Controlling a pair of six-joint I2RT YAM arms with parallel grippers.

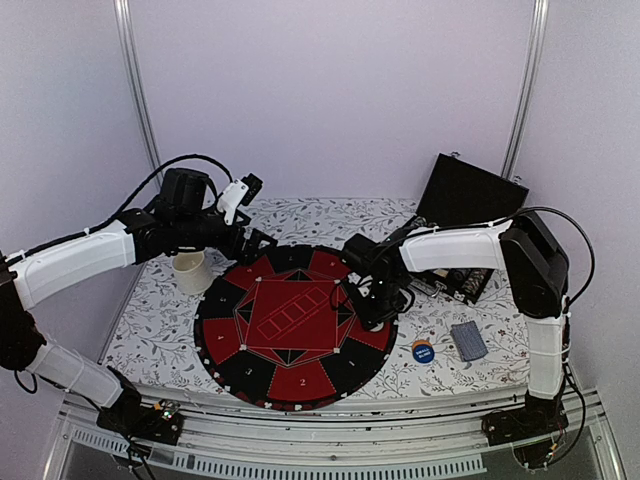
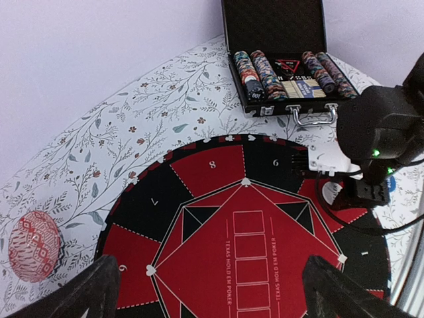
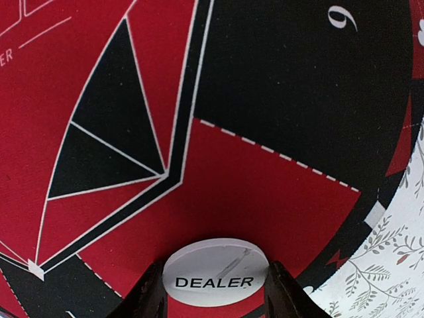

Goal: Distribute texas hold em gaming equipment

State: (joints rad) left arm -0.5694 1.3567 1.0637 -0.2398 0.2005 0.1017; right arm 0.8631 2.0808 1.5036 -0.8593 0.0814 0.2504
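My right gripper has the white disc, with the red segment lying flat below it. The white disc would land there if I opened now, so my right gripper needs to release it.
My right gripper [image 3: 215, 286] is shut on a white disc marked DEALER [image 3: 215, 270], held flat by its edges over a red segment at the right rim of the round red-and-black poker mat [image 1: 290, 372]. In the top view that gripper [image 1: 375, 312] points down at the mat's right side. My left gripper [image 2: 212, 295] hangs open and empty above the mat's far-left part, its dark fingers [image 2: 83, 291] wide apart. A blue disc [image 1: 422, 350] and a grey-blue deck of cards [image 1: 468, 341] lie on the cloth right of the mat. Striped poker chips [image 2: 262, 73] sit in rows in the open black case [image 1: 470, 195].
A white cup [image 1: 191, 272] stands at the mat's left edge, under the left arm. The cup has a pink patterned top and stands on the floral tablecloth [image 1: 150, 330] beside the mat. The case's lid stands upright at the back right. Walls close the table at back and sides.
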